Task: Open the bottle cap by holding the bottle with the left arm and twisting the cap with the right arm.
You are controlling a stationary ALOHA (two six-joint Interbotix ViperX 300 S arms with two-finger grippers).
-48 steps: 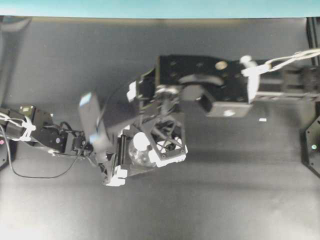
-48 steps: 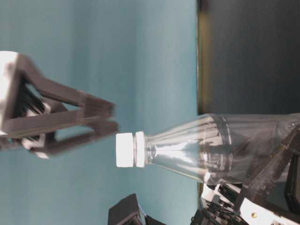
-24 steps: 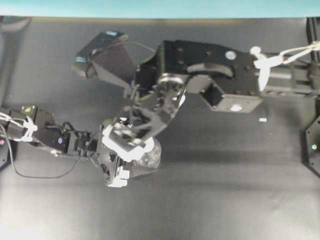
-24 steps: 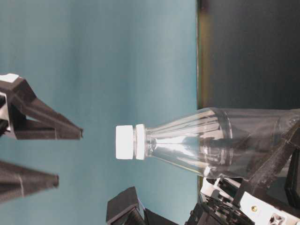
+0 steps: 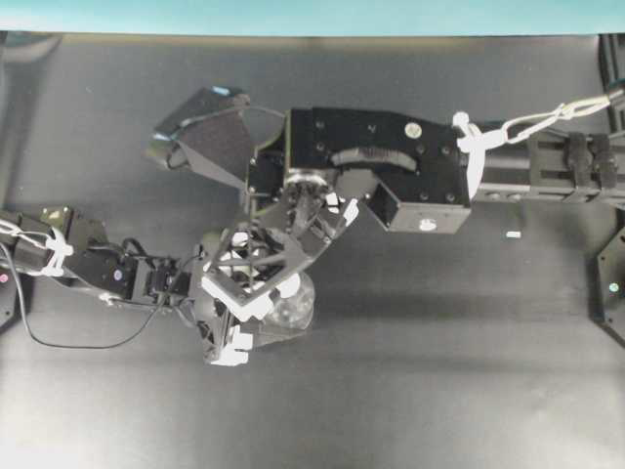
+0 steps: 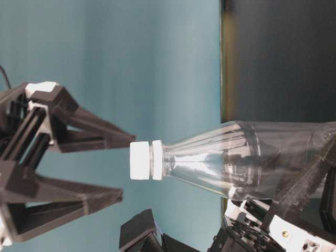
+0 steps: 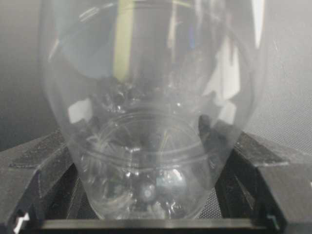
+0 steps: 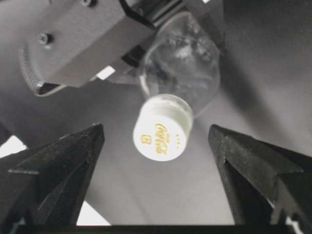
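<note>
My right gripper should grab the white cap by its round side (image 8: 181,115) next, to twist the clear bottle (image 8: 183,66) open.
The clear bottle (image 6: 236,163) stands on the table with my left gripper (image 7: 146,146) around its lower body, black fingers (image 7: 39,170) on both sides. The white cap (image 8: 163,129) sits screwed on the neck and bears yellow lettering. My right gripper (image 8: 155,127) is open, wide apart, its triangular fingers (image 8: 63,161) standing either side of the cap without touching. In the table-level view its fingertips (image 6: 123,143) reach level with the cap (image 6: 142,160). From overhead the right gripper (image 5: 252,291) covers only part of the bottle (image 5: 295,308), beside the left gripper (image 5: 234,330).
A tiny white fleck (image 5: 513,234) lies on the dark table under the right arm. Black mounts (image 5: 610,283) stand at the right edge. The left arm's thin cable loop (image 5: 68,344) trails on the table. A teal wall (image 5: 293,15) runs along the back.
My right gripper has turned about its wrist and closed in on the cap, its tips now level with it. The bottle and left gripper have held still.
</note>
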